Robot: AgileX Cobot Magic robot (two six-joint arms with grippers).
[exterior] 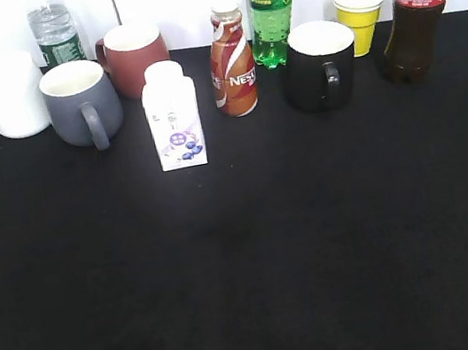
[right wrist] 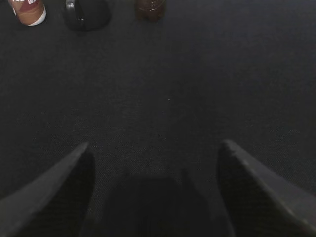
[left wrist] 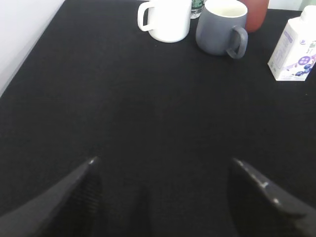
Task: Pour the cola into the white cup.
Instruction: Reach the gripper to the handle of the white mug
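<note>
My left gripper is going to grab the white cup next by its free-standing loop handle, because the grey mug (exterior: 79,107) crowds the white cup's far side.
The cola (exterior: 418,9), a tall clear bottle of dark liquid with a red label, stands at the far right back of the black table; its base shows at the top of the right wrist view (right wrist: 149,7). The white cup (exterior: 3,95) stands at the far left back, handle to the left, and shows in the left wrist view (left wrist: 165,19). Neither gripper appears in the exterior view. My left gripper (left wrist: 163,163) is open and empty over bare cloth, well short of the cup. My right gripper (right wrist: 154,147) is open and empty, well short of the cola.
Along the back stand a grey mug (exterior: 78,102), a water bottle (exterior: 53,30), a brown mug (exterior: 134,59), a white carton (exterior: 174,115), a Nescafe bottle (exterior: 232,66), a green soda bottle (exterior: 271,7), a black mug (exterior: 319,64) and a yellow paper cup (exterior: 360,17).
</note>
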